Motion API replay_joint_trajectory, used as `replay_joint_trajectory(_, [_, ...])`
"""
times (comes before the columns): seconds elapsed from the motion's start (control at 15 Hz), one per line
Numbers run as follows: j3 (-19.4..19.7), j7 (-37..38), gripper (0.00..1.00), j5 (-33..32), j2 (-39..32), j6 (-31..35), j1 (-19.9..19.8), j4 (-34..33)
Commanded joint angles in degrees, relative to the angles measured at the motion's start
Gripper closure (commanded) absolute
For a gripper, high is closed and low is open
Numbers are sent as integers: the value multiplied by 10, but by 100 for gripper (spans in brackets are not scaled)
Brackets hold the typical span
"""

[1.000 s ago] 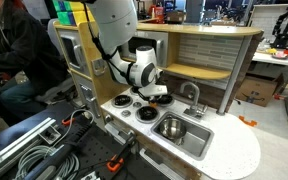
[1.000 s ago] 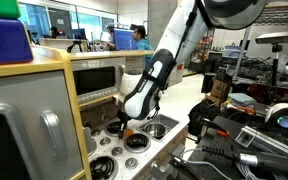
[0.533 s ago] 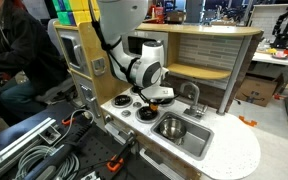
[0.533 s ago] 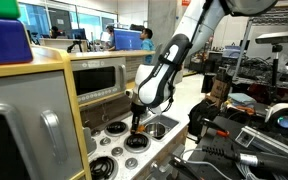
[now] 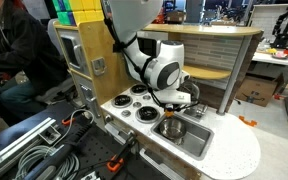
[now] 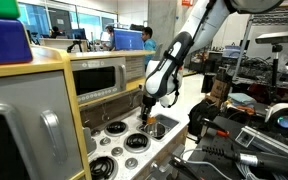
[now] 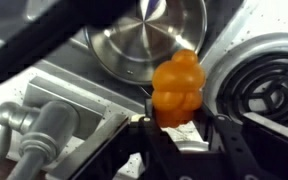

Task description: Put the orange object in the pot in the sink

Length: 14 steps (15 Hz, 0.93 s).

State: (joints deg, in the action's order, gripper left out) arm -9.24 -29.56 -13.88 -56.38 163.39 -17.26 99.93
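My gripper should lower the orange object about 9 cm and move it about 2 cm back toward my base before letting go. The object is still hanging well above the pot's bottom, so it would drop from too high if I opened now.
My gripper (image 7: pixel 180 114) is shut on the orange object (image 7: pixel 177 87), a lumpy orange toy that sticks out past the fingertips. In the wrist view the steel pot (image 7: pixel 144 35) lies just beyond the toy, inside the sink (image 7: pixel 224 25). In both exterior views the gripper (image 5: pixel 175 106) (image 6: pixel 147 113) hangs low over the toy kitchen counter, just above the sink (image 5: pixel 189 142) and the pot (image 5: pixel 171 127). The orange object shows as a small spot (image 6: pixel 150 120) under the fingers.
A grey faucet (image 7: pixel 39 125) (image 5: pixel 193 96) stands beside the sink. Black coil burners (image 7: pixel 264 85) (image 5: pixel 134 102) lie next to the sink on the white counter. A wooden shelf and back wall (image 5: pixel 209 60) rise behind the counter. An oven door (image 6: pixel 104 85) stands at the side.
The arm has swung from above the burners over to the sink, carrying the orange object, and the gripper now hangs higher over the pot.
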Motion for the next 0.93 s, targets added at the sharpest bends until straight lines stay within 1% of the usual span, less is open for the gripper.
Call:
replay_joint_trajectory(0.0, [38,50,84,32,-40,-65,27,-72])
replay_joint_trajectory(0.13, [51,68,84,46,-55,-106,32,-95])
replay_joint_trajectory(0.33, [63,88,84,55,-77,-137,40,-121])
replay_joint_trajectory(0.6, [80,122,84,57,-113,-165,59,-163])
replay_joint_trajectory(0.87, [97,144,84,51,-140,-169,79,-190])
